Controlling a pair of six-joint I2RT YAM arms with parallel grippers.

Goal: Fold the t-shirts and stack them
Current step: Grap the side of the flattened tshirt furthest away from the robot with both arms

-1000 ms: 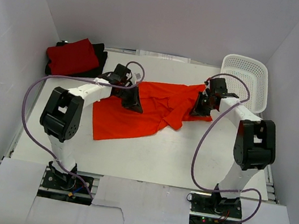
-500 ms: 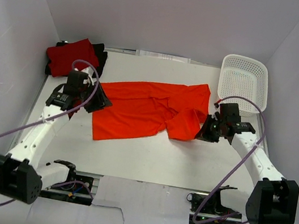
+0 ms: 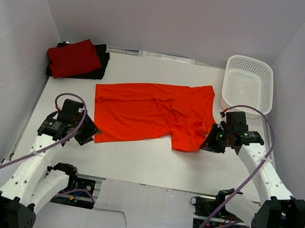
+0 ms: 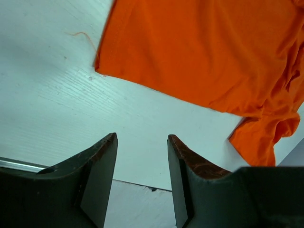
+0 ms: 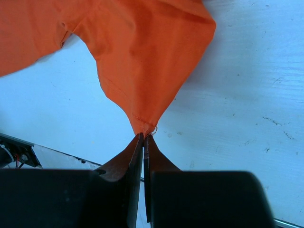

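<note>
The near edge of the t-shirt needs to be folded inward, so my left gripper should next grab the bright orange t-shirt (image 3: 147,112) by its near corner (image 3: 96,140), opposite my right gripper's corner.
The bright orange t-shirt (image 3: 147,112) lies spread across the middle of the table, also filling the top of the left wrist view (image 4: 204,52). My right gripper (image 3: 211,142) is shut on its right-hand corner (image 5: 142,128), the cloth pulled to a point between the jaws. My left gripper (image 3: 91,134) stands open just off the shirt's near-left corner, with only bare table between its fingers (image 4: 102,161). A folded crimson red t-shirt (image 3: 73,57) rests on a black t-shirt (image 3: 100,61) at the far left.
A white perforated basket (image 3: 250,83) stands at the far right corner. White walls close in the table on three sides. The table's near edge (image 4: 142,185) runs just below the left gripper.
Both arms have drawn back toward the near edge, spreading the orange shirt out flatter. The left gripper has let go of the shirt and opened. The right one still holds its corner.
</note>
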